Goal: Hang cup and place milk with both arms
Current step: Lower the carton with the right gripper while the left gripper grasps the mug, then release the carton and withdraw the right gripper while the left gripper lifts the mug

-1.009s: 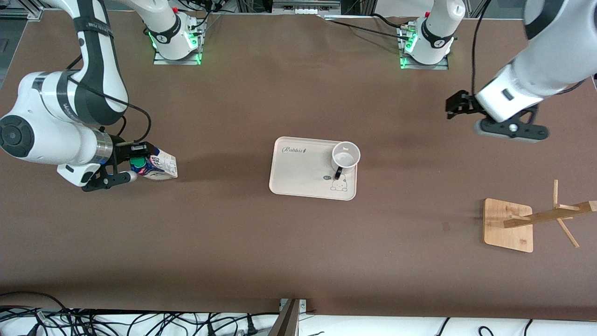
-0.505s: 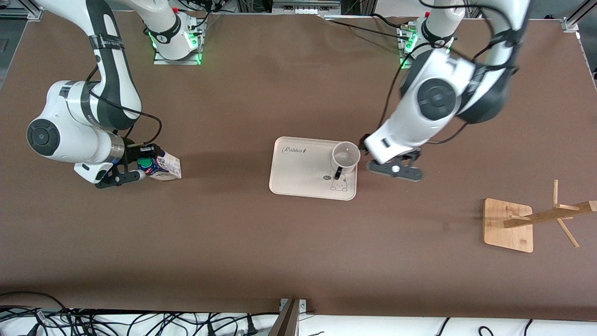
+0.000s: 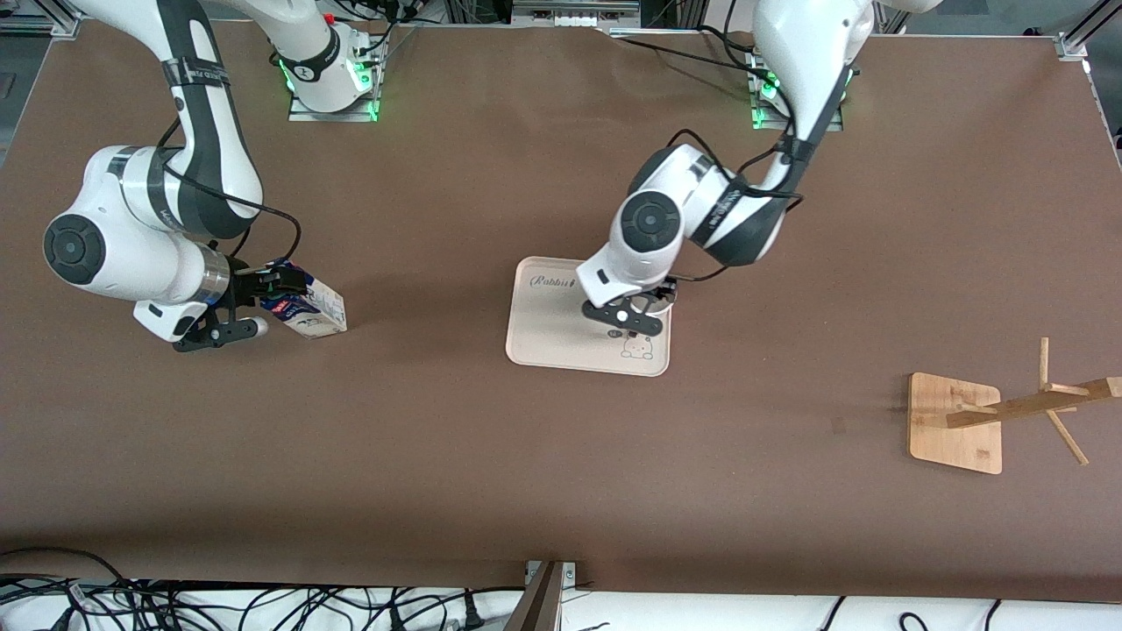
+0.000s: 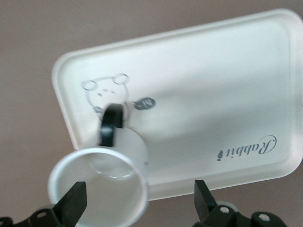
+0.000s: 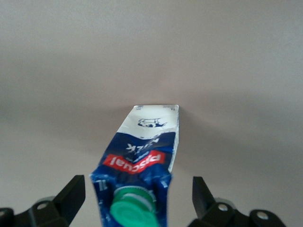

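The robot's left gripper will next take hold of the cup by its rim [image 4: 140, 189], so the white cup's black handle [image 4: 111, 118] stays free to hang.
The cup [image 4: 97, 187], white with a black loop handle [image 4: 112, 125], stands on the cream tray [image 3: 552, 329] at its left-arm end. My left gripper [image 3: 650, 303] hangs just over it and hides it almost wholly in the front view. In the left wrist view the gripper [image 4: 137, 205] is open, with the cup's rim by one finger [image 4: 73, 205]. The milk [image 3: 317, 312] stands on the table toward the right arm's end. My right gripper [image 3: 273, 293] is open over its top. In the right wrist view the gripper [image 5: 137, 198] straddles the green cap [image 5: 134, 213] without touching the carton [image 5: 144, 151].
A wooden cup rack [image 3: 955, 422] with slanted pegs stands toward the left arm's end, nearer to the front camera than the tray. The tray [image 4: 213, 94] has a rabbit drawing and lettering. Bare brown table lies between the milk and the tray.
My left arm has swung from the left arm's end of the table to over the cup on the tray. My right gripper has shifted slightly over the milk's top, covering the cap.
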`<state>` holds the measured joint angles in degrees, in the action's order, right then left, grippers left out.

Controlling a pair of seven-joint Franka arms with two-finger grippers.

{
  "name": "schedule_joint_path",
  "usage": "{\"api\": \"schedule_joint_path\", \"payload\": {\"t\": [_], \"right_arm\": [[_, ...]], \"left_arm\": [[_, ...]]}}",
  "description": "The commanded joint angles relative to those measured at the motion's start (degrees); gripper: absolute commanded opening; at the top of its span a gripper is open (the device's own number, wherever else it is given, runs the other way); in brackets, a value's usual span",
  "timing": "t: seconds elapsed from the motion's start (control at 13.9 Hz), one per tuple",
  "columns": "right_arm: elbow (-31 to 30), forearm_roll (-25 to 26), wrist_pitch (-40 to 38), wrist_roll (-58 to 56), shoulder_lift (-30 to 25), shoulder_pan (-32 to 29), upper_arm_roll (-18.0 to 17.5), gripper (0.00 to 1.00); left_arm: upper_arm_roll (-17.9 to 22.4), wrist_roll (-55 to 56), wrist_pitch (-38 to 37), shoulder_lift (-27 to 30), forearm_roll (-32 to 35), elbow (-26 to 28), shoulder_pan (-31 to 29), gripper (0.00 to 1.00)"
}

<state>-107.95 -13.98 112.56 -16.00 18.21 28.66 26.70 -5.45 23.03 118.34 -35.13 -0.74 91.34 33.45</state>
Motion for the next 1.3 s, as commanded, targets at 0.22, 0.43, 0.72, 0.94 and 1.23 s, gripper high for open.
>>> {"api": "schedule_joint_path", "payload": {"t": [0.22,0.43,0.72,0.94,1.23], "right_arm": [[3.36,-0.61,-0.76,-0.53,-3.09,0.52,2.56,1.00],[6.86,1.32,-5.57,-0.35,-5.99,0.61,3.53,1.00],[16.01,6.16,-16.39,1.93,-8.27,0.96,2.92,1.00],[16.02,8.52,-17.81,3.86,-12.39,1.31,1.26,1.00],[14.62,13.27,-21.06,8.42,-16.89,1.14,-3.39,1.00]], "left_arm": [[0.71,6.84,0.58,-4.33,9.79,-0.81,3.55,0.25],[0.53,14.46,-0.12,-4.07,8.92,-0.81,3.64,0.00],[0.97,16.17,-1.70,-2.32,9.79,-1.95,3.64,0.00],[3.16,13.19,-4.42,3.64,9.62,-2.39,1.19,0.00],[2.99,6.01,-12.24,12.62,9.01,-5.72,-11.54,0.00]]}}
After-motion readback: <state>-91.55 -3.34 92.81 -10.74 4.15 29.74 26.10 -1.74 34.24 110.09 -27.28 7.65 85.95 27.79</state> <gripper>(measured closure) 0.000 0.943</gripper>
